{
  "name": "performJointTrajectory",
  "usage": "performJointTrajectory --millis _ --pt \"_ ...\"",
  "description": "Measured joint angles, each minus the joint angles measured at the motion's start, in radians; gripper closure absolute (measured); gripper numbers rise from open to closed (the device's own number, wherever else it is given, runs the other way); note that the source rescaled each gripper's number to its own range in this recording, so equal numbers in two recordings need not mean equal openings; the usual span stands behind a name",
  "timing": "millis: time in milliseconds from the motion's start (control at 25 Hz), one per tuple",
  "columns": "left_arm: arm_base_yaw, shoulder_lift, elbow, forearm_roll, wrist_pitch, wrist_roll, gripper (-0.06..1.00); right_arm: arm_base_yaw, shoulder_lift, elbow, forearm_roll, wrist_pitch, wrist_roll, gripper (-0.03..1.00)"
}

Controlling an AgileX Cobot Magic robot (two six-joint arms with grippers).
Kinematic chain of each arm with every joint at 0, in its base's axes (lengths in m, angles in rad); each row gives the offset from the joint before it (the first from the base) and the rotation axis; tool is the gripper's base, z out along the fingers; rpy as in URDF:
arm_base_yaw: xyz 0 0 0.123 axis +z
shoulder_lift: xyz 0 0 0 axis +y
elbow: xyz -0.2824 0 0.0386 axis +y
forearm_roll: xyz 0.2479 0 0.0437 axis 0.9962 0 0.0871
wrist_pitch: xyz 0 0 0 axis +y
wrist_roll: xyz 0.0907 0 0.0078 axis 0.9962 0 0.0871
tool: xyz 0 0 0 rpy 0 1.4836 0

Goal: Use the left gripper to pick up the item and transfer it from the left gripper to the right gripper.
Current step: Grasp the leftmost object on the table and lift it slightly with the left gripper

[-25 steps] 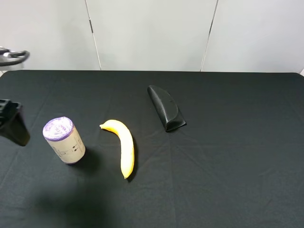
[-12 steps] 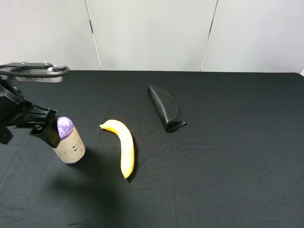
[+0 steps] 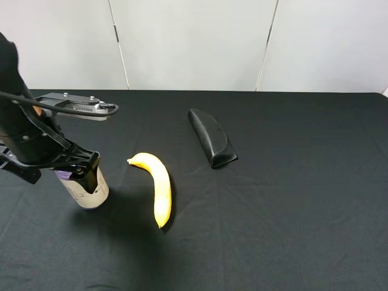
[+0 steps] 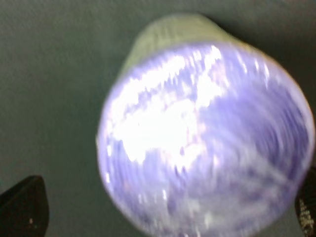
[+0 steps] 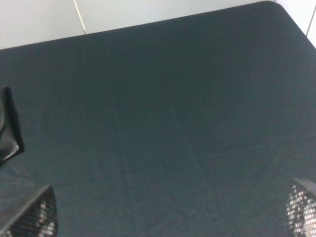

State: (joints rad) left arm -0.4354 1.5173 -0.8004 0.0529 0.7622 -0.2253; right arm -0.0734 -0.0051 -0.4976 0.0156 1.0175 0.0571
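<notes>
My left gripper grabs the canister's purple-topped end next, since this leaves its other end free for my right gripper.
The item (image 3: pixel 92 191) stands upright on the black table at the left, an off-white canister whose purple top is covered in the exterior view by my left gripper (image 3: pixel 60 172). In the left wrist view the purple-white top (image 4: pixel 207 143) fills the picture, blurred. The left gripper (image 4: pixel 165 217) hangs open just above it, one fingertip (image 4: pixel 22 207) on each side and apart from it. My right gripper (image 5: pixel 165 212) is open over bare table with nothing between its fingers. It is out of the exterior view.
A yellow banana (image 3: pixel 159 185) lies just right of the item. A black wedge-shaped case (image 3: pixel 211 137) rests farther back near the middle, and its end also shows at the edge of the right wrist view (image 5: pixel 7 133). A white wall rises behind the table.
My left arm has swung in from the left edge and now sits over the item, hiding its purple top. The item, banana and case have not moved.
</notes>
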Motion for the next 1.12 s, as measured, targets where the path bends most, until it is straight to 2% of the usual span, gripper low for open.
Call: performJointTrajectory --millis 440,840,920,960,1000,1080,1120 --pt "-0.001 0.079 0.000 0.015 -0.161 -0.013 -0.06 0.000 0.000 0.000 0.000 0.000 0.000 -0.03" --pt "-0.007 0.091 0.000 0.004 -0.167 -0.013 -0.04 0.000 0.000 0.000 0.000 -0.001 0.000 -0.03" --pt "-0.007 0.091 0.000 0.004 -0.167 -0.013 0.09 0.000 0.000 0.000 0.000 -0.001 0.000 -0.03" --pt "-0.007 0.091 0.000 0.004 -0.167 -0.013 0.22 0.000 0.000 0.000 0.000 -0.001 0.000 -0.03" --pt "-0.007 0.091 0.000 0.004 -0.167 -0.013 0.38 0.000 0.000 0.000 0.000 -0.001 0.000 -0.03" --pt "-0.007 0.091 0.000 0.002 -0.166 -0.015 0.94 0.000 0.000 0.000 0.000 -0.001 0.000 -0.03" --pt "-0.007 0.091 0.000 0.002 -0.166 -0.019 0.93 0.000 0.000 0.000 0.000 -0.001 0.000 -0.03"
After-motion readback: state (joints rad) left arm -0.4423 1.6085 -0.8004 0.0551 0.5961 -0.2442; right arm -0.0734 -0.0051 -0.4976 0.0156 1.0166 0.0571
